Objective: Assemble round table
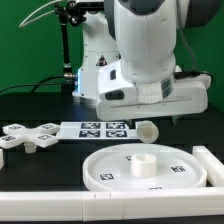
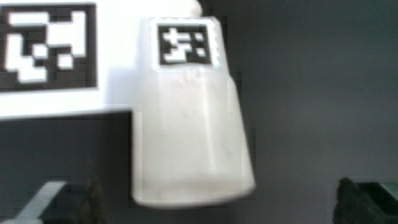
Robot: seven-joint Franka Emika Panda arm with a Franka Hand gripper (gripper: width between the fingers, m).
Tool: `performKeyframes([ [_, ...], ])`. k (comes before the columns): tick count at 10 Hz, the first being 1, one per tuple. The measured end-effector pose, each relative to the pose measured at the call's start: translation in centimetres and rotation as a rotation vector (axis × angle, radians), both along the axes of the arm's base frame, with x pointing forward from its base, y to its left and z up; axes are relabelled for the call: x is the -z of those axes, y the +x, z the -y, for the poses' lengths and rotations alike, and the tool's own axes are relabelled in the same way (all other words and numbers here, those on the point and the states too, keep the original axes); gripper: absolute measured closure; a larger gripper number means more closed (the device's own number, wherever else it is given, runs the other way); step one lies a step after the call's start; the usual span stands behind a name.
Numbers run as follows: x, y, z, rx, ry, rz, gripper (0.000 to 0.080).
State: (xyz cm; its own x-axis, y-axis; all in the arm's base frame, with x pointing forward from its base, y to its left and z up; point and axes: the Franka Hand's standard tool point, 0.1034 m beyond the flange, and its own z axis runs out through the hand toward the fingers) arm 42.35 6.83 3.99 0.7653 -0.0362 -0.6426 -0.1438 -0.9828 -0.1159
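I should grab the post by its plain rounded end [image 1: 147,131] [image 2: 194,182] next. The post's tagged end then stays free to fit the disc's raised middle part.
The large rimmed round disc [image 1: 112,170] lies flat at the front of the table, with a raised hub [image 1: 143,163] at its middle. The cross-shaped foot [image 1: 28,135] lies at the exterior view's left. The short cylinder post [image 1: 147,130] lies on its side just behind the disc. In the wrist view the post [image 2: 192,130] fills the middle and shows a black tag [image 2: 185,42]. My gripper [image 2: 214,205] is open above the post. One dark fingertip [image 2: 63,205] is on each side of the post's near end and neither touches it. In the exterior view the fingertips show just below the white hand.
The marker board [image 1: 100,128] lies between the foot and the post and shows in the wrist view [image 2: 63,60] beside the post's far end. A white border rail [image 1: 60,205] runs along the front and another [image 1: 205,160] stands right of the disc. The table is black.
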Motion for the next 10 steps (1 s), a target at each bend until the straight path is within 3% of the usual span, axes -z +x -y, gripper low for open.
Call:
performKeyframes([
  [5,1.4,-0.7,0.1,-0.056,0.073,-0.247,0.0150],
  [10,2.6,-0.8,0.7,-0.072,0.066,-0.225,0.0150],
])
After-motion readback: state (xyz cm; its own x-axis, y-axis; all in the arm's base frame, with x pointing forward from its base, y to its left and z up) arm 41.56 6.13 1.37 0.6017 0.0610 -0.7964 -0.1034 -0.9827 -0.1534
